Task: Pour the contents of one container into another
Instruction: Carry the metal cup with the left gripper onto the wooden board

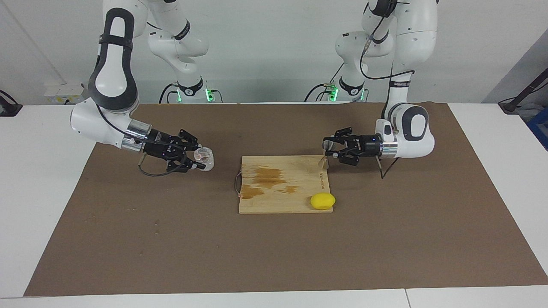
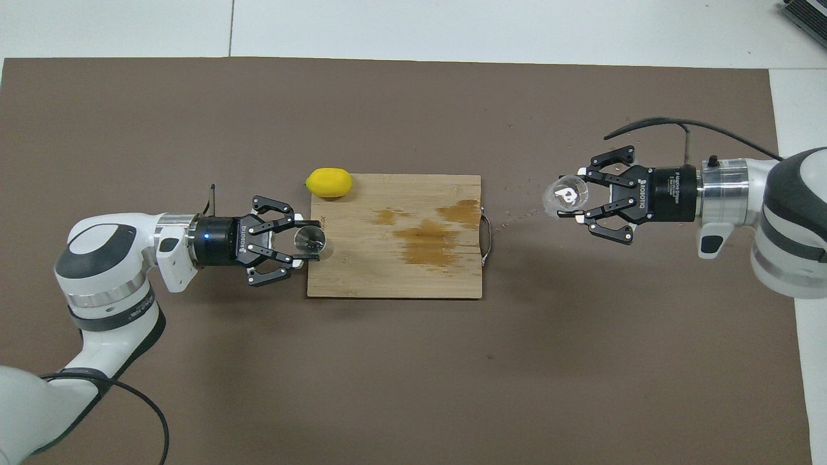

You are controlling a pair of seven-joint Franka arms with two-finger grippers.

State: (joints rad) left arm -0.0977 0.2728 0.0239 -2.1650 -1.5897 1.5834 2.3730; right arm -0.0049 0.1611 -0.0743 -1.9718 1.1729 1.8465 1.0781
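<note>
I should move the silver jigger to the middle with my left gripper before I release it. The silver jigger (image 2: 310,239) is over the wooden board's edge (image 2: 309,280), short of the middle.
The clear glass cup (image 1: 204,158) (image 2: 563,196) hangs tilted above the brown mat, off the handle end of the wooden board (image 1: 299,188) (image 2: 362,271). My right gripper (image 1: 199,159) (image 2: 579,196) is shut on it from the side. The silver hourglass jigger (image 1: 326,152) (image 2: 310,239) stays upright with its mouth up, and my left gripper (image 1: 329,150) (image 2: 307,241) is shut on it. It hovers over the board's edge at the left arm's end. The two containers are a full board length apart.
A yellow lemon (image 1: 323,201) (image 2: 329,182) rests at the board's corner farthest from the robots, toward the left arm's end. Brown stains (image 1: 267,177) (image 2: 426,242) mark the board. Its wire handle (image 1: 236,184) (image 2: 488,237) faces the right arm's end.
</note>
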